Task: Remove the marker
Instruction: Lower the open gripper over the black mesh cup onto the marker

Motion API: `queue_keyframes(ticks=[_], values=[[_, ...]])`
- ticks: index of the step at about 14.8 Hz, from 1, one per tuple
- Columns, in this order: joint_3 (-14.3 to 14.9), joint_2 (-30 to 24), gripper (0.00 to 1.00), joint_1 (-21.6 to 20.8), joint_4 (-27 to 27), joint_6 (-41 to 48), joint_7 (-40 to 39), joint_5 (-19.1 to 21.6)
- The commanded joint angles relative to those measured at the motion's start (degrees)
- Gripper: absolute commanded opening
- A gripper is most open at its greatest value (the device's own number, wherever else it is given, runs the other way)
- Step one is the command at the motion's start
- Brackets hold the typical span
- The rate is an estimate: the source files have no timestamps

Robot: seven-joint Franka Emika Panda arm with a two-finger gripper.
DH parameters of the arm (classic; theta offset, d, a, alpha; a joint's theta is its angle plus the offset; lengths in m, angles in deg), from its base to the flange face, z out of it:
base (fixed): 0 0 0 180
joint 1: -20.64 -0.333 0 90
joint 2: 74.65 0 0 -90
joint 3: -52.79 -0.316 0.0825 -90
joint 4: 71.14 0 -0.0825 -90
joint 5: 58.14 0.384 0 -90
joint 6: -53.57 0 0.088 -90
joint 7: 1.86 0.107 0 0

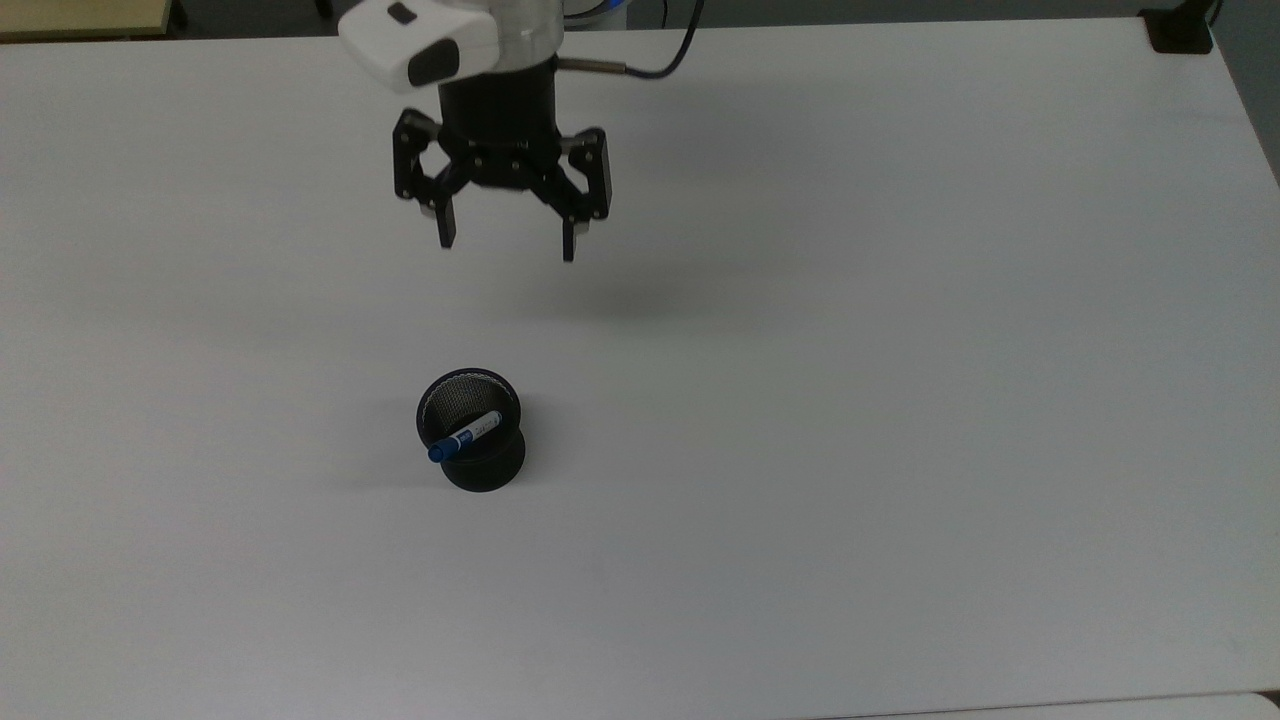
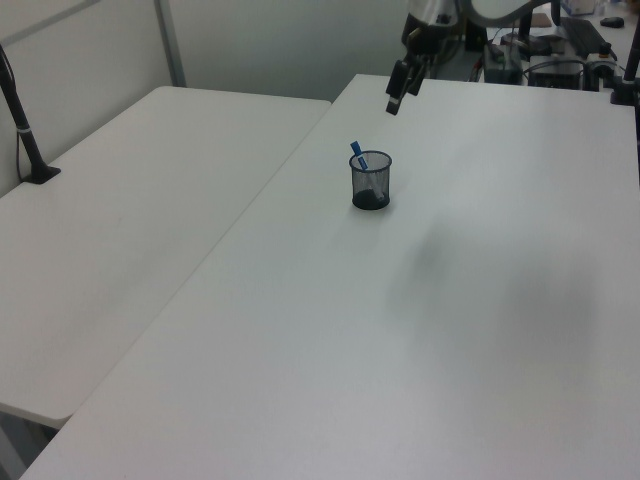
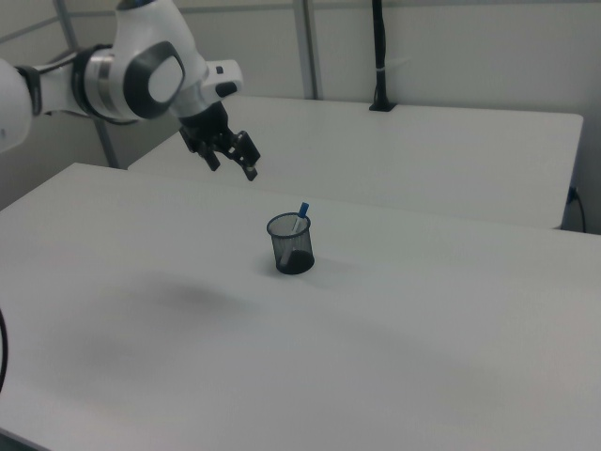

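The marker needs to come out of the black mesh cup. My gripper should next grab the marker by its blue end with the cap.
The marker leans inside a black mesh cup on the white table, its blue cap poking over the rim toward the top view's left. The cup and the blue cap show in the left view, and the cup with the cap in the right view. My gripper hangs open and empty above the table, well short of the cup, toward the top view's upper edge. It also appears as the gripper and the gripper, higher than the cup.
A black mount sits at the table's corner in the top view's upper right. A second white table adjoins, carrying a black pole. Cables and equipment crowd the far end.
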Motion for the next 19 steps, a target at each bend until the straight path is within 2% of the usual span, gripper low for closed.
queue_keyframes(ticks=[1,8,11,15,19], values=[[0.7,4.6,1.00,0.1,0.0,-8.7,1.6,-2.2],[4.6,13.7,1.00,0.4,2.8,-21.9,1.6,-3.1],[5.1,16.3,0.89,0.4,2.8,-26.2,1.7,-4.6],[5.3,18.1,0.69,0.3,2.8,-30.2,1.7,-4.4],[5.3,20.0,0.40,0.2,3.0,-33.3,4.0,-4.9]])
